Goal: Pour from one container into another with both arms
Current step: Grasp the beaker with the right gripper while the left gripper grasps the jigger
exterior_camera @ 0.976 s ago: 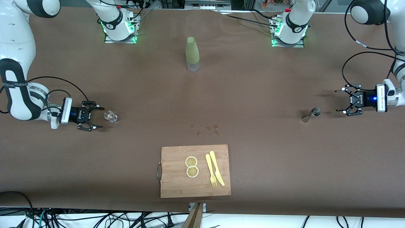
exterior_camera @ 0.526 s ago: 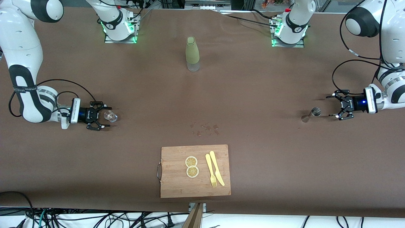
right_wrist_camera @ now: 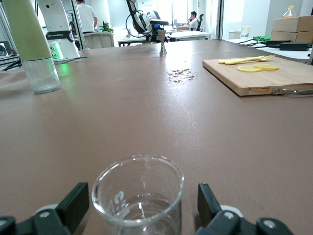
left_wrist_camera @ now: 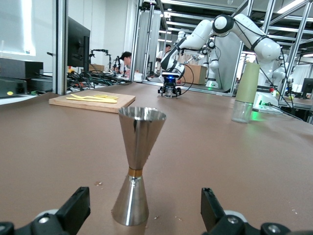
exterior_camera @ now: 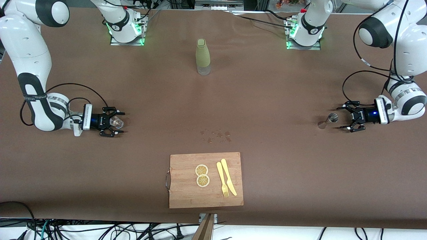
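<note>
My right gripper grabs the clear glass's body next, so the glass's rim stays free for pouring into the steel jigger.
A small clear glass [exterior_camera: 116,123] with a little liquid stands on the brown table toward the right arm's end. My right gripper [exterior_camera: 119,123] is low at the table and open, one finger on each side of the glass [right_wrist_camera: 138,196] without touching it. A steel hourglass-shaped jigger [exterior_camera: 328,120] stands upright toward the left arm's end. My left gripper [exterior_camera: 339,118] is open and low, its fingertips just short of the jigger [left_wrist_camera: 134,166], which is centred between its spread fingers [left_wrist_camera: 74,208].
A green-sleeved bottle [exterior_camera: 202,56] stands mid-table near the bases. A wooden cutting board [exterior_camera: 186,190] nearer the front camera carries two lemon slices [exterior_camera: 202,175] and a yellow fork and knife [exterior_camera: 226,181]. Spilled droplets [exterior_camera: 216,136] lie just past the board.
Both arms slid inward along the table. The right gripper moved from beside the glass to straddling it; the left gripper closed most of its gap to the jigger.
</note>
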Available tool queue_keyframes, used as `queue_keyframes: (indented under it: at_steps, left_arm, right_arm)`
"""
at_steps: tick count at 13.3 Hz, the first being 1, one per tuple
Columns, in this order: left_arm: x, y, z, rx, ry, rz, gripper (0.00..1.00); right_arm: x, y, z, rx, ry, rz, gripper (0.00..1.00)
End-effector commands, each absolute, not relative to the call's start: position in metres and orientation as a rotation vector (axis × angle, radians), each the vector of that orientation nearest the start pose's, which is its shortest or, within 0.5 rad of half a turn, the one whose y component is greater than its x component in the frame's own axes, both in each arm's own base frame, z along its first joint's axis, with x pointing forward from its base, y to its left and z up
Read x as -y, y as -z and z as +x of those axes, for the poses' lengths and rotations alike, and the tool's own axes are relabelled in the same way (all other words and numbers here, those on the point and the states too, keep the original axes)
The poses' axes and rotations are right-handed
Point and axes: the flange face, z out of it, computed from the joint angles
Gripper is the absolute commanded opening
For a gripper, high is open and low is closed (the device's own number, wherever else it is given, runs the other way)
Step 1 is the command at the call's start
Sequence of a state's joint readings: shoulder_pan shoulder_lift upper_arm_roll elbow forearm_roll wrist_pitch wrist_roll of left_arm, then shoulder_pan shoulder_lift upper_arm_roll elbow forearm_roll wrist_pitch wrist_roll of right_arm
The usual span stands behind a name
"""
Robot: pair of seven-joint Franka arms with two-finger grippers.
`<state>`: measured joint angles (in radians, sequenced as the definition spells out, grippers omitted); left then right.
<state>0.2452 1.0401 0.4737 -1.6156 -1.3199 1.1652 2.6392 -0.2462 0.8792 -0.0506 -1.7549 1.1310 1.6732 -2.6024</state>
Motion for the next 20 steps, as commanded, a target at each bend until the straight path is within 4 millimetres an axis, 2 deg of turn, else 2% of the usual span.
queue_keyframes:
  at_steps: [1, 2, 3, 6, 9, 11, 14, 15, 16, 17, 19, 20]
  left_arm:
    - [-0.236, -0.063, 0.522, 1.213, -1.151, 1.384, 1.00]
    - [-0.230, -0.062, 0.524, 1.211, -1.153, 1.370, 1.00]
    - [-0.223, -0.061, 0.527, 1.208, -1.157, 1.356, 1.00]
    - [-0.212, -0.061, 0.532, 1.210, -1.153, 1.334, 1.00]
    - [-0.204, -0.059, 0.534, 1.209, -1.144, 1.324, 1.00]
    - [-0.198, -0.060, 0.537, 1.212, -1.142, 1.314, 1.00]
    - [-0.194, -0.060, 0.538, 1.211, -1.144, 1.306, 1.00]
    - [-0.193, -0.059, 0.538, 1.211, -1.146, 1.302, 0.96]
    - [-0.192, -0.059, 0.539, 1.215, -1.150, 1.298, 0.78]
    - [-0.193, -0.059, 0.538, 1.216, -1.148, 1.300, 0.54]
    - [-0.193, -0.059, 0.538, 1.216, -1.148, 1.300, 0.11]
    - [-0.194, -0.059, 0.538, 1.211, -1.149, 1.302, 0.00]
  right_arm:
    - [0.075, -0.066, 0.568, 1.419, 0.979, -1.413, 0.54]
    - [0.075, -0.065, 0.567, 1.415, 0.978, -1.415, 0.30]
    - [0.075, -0.062, 0.566, 1.410, 0.974, -1.416, 0.20]
    - [0.069, -0.053, 0.561, 1.342, 0.979, -1.385, 0.00]
    - [0.068, -0.055, 0.563, 1.325, 0.994, -1.383, 0.00]
    - [0.067, -0.060, 0.572, 1.334, 1.003, -1.382, 0.00]
    - [0.047, -0.078, 0.592, 1.309, 0.980, -1.368, 0.00]
    - [0.036, -0.091, 0.608, 1.322, 0.967, -1.354, 0.00]
    - [0.015, -0.106, 0.624, 1.346, 0.947, -1.330, 0.00]
    - [-0.010, -0.114, 0.632, 1.353, 0.913, -1.302, 0.00]
    - [-0.047, -0.131, 0.646, 1.386, 0.890, -1.273, 0.00]
    - [-0.068, -0.141, 0.654, 1.398, 0.874, -1.258, 0.00]
